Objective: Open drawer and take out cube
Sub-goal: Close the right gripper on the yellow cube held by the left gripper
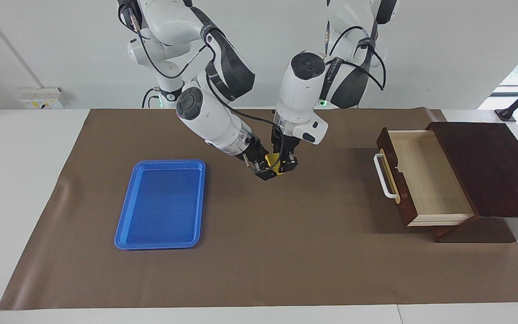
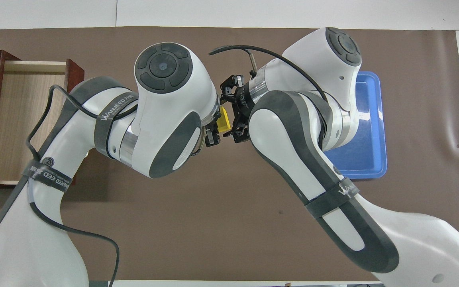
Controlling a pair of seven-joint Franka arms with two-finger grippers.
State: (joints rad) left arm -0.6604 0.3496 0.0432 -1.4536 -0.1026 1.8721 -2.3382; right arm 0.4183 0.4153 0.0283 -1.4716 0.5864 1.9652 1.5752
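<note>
Next, my right gripper grabs the cube [image 2: 224, 120] by its exposed sides to take it to the blue tray [image 2: 364, 143].
The yellow cube [image 1: 273, 162] hangs in the air over the middle of the brown mat, between the two grippers. My left gripper [image 1: 286, 167] comes down from above and is shut on the cube. My right gripper [image 1: 265, 171] reaches in slanted from the tray's side, open, with its fingers on either side of the cube. In the overhead view the cube [image 2: 224, 120] shows between the left gripper [image 2: 212, 133] and the right gripper [image 2: 232, 118]. The drawer [image 1: 430, 175] stands pulled open at the left arm's end, its pale inside empty, its white handle [image 1: 382, 176] facing the mat's middle.
A blue tray [image 1: 162, 202] lies empty on the mat toward the right arm's end; in the overhead view the right arm partly covers the tray [image 2: 371, 119]. The dark wooden box [image 1: 488, 166] holds the drawer [image 2: 22, 119]. Brown mat [image 1: 286, 252] covers the table.
</note>
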